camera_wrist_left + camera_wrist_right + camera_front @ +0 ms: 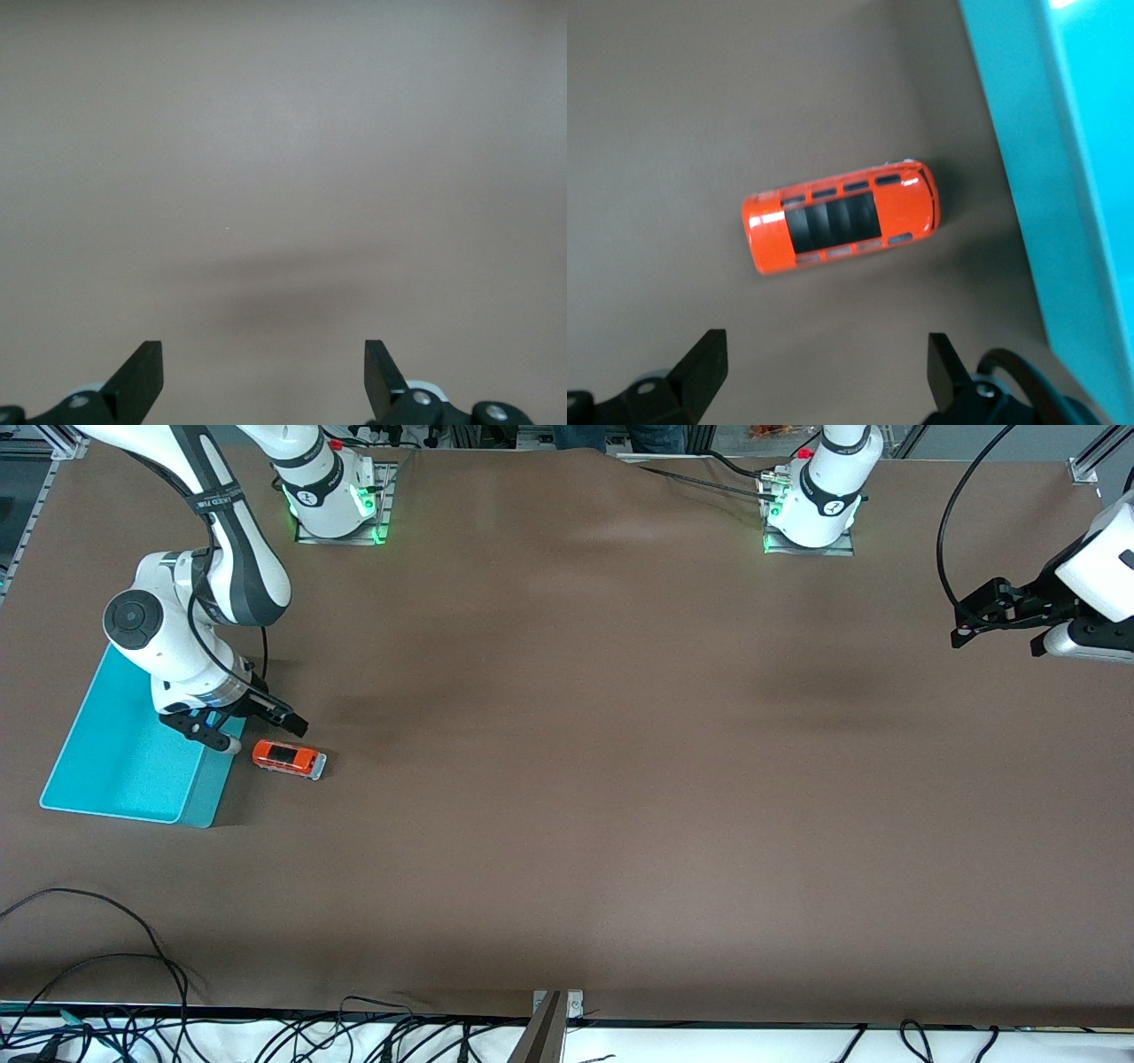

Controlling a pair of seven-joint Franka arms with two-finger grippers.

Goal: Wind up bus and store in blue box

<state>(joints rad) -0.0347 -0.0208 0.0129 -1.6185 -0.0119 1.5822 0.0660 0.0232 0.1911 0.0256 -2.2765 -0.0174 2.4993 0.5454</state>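
Observation:
My right gripper is to grab the orange bus (288,758) next by its sides with the windows, so that it can store the bus in the blue box (124,762).
The orange bus (288,758) with a dark roof panel stands on its wheels on the brown table, just beside the blue box (124,762), toward the right arm's end. In the right wrist view the bus (842,217) lies a short way ahead of the fingertips, with the blue box (1063,177) wall alongside. My right gripper (257,726) (824,367) hangs open just above the table, over the box's edge and close to the bus, with nothing between its fingers. My left gripper (992,615) (264,376) waits open over bare table at the left arm's end.
The brown table (585,779) spreads wide between the two arms. Cables (133,992) trail along the table's edge nearest the front camera. The arm bases (337,505) stand at the edge farthest from that camera.

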